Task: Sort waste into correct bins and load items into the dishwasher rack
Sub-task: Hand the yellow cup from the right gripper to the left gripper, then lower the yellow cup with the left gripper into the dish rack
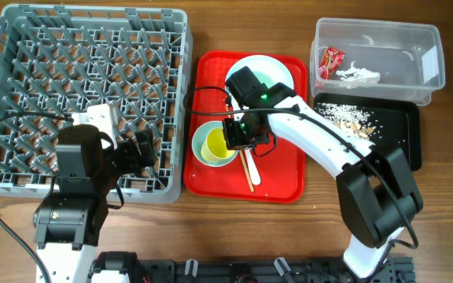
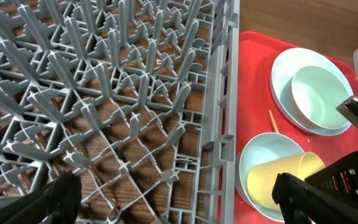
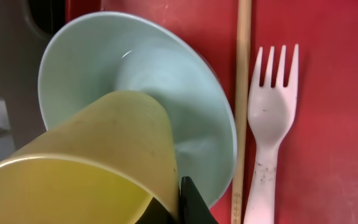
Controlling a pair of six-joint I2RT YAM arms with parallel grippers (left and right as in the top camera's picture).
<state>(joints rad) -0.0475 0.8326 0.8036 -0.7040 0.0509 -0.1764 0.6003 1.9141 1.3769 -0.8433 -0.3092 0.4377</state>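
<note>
Next, my left gripper takes hold of the cup's outer body near the closed base, to load the yellow cup [image 1: 214, 144] into the rack with its opening first.
My right gripper [image 1: 238, 130] is shut on the wall of the yellow cup [image 1: 214, 144], one finger inside and one outside [image 3: 178, 199]. The cup [image 3: 86, 155] sits tilted in the pale blue bowl [image 3: 166, 74] on the red serving tray. A wooden chopstick [image 3: 242, 93] and a white fork [image 3: 269, 124] lie beside the bowl. The white plate [image 1: 242, 63] holds the pale green bowl [image 1: 274, 77] at the tray's back. My left gripper [image 2: 182, 202] is open and empty over the near right edge of the grey rack [image 1: 22, 47].
The red serving tray [image 1: 281, 177] lies between the rack and the bins. The clear tub [image 1: 427, 75] holds the red wrapper [image 1: 330, 61] and white napkin [image 1: 359, 75]. The black tray [image 1: 403, 141] holds rice crumbs [image 1: 344, 114].
</note>
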